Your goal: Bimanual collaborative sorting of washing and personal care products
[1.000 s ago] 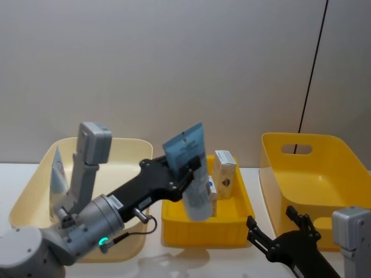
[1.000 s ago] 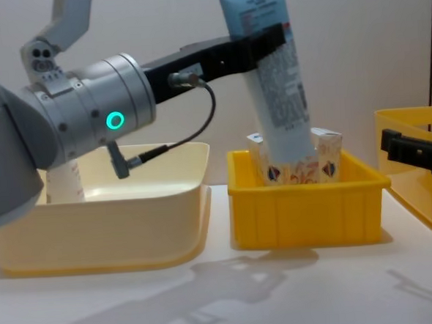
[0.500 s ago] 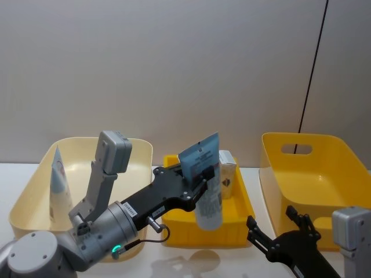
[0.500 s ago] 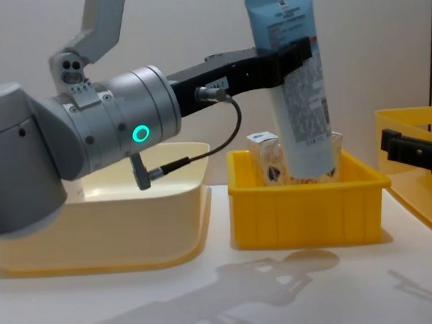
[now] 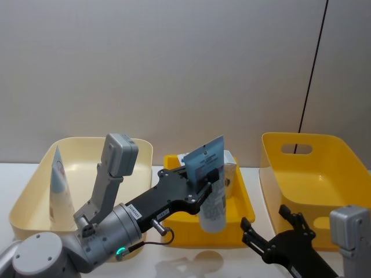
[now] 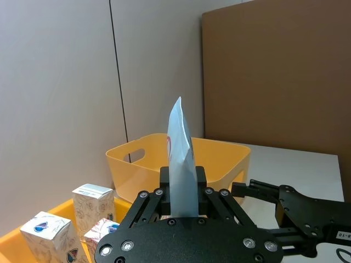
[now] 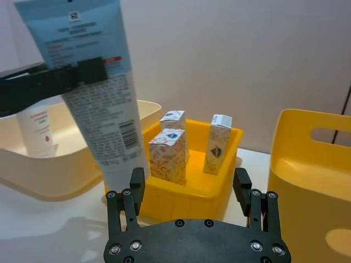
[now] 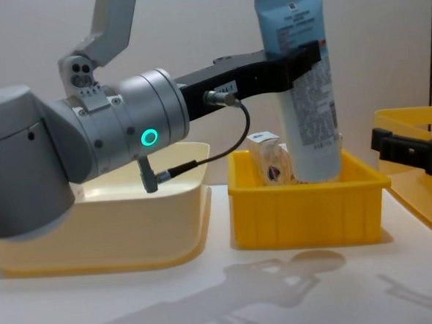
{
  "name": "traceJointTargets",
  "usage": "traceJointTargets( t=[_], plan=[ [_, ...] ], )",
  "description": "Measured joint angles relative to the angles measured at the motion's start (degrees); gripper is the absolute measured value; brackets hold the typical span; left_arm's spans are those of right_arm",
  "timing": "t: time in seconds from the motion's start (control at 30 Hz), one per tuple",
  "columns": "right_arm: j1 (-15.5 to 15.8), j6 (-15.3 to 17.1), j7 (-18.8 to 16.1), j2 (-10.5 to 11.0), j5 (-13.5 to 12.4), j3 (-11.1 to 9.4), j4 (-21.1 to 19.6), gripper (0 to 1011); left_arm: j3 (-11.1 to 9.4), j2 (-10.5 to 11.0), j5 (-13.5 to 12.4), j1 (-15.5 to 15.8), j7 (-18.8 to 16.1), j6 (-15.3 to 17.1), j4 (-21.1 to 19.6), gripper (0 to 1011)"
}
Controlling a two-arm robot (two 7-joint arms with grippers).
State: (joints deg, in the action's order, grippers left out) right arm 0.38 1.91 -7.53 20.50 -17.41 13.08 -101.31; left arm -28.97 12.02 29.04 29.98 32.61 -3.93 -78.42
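Note:
My left gripper already covers the tube just under its crimped top. My right gripper will grab the tube by its free lower end (image 5: 213, 207) next.
My left gripper (image 5: 212, 174) is shut on a tall light-blue squeeze tube (image 5: 210, 185), gripping it just under the crimped top. The tube (image 8: 305, 90) hangs nearly upright, cap end down, at about rim height over the small yellow bin (image 8: 307, 214). Three small white cartons (image 7: 167, 156) stand in that bin. A second tube (image 5: 58, 176) stands in the cream bin (image 5: 29, 200) on the left. My right gripper (image 7: 189, 186) is open and holds nothing, low at the front right near the small bin. From the left wrist, the held tube (image 6: 181, 164) shows edge-on between the fingers.
A large yellow bin (image 5: 316, 174) with handle cut-outs stands at the right, behind my right gripper (image 5: 271, 231). The three bins sit side by side on the white table (image 8: 209, 294), with bare table in front of them. A grey wall stands behind.
My left arm has carried the tube to the right and a little down, over the small bin. My right gripper has shifted slightly left.

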Motion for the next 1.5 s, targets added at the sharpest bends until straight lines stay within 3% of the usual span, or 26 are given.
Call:
traceJointTargets(
  t=[0.5, 0.73, 0.93, 1.5],
  plan=[
    [-3.2, 0.2, -9.7, 2.8, -2.9, 1.7, 0.9, 1001, -0.3, -0.1, -0.2, 0.1, -0.1, -0.1, 0.1, 236],
    [-5.2, 0.2, -12.2, 3.3, -3.3, 2.9, 2.0, 1001, -0.4, -0.1, -0.2, 0.1, -0.1, -0.2, 0.1, 236],
    [-6.7, 0.3, -12.1, 2.9, -2.6, 3.7, 2.9, 1001, -0.4, -0.1, -0.2, 0.1, -0.1, -0.2, 0.1, 236],
    [-10.6, 1.3, -7.6, -0.7, 2.2, 5.7, 6.2, 1001, -0.4, -0.1, -0.2, 0.1, -0.1, -0.2, 0.1, 235]
  ],
)
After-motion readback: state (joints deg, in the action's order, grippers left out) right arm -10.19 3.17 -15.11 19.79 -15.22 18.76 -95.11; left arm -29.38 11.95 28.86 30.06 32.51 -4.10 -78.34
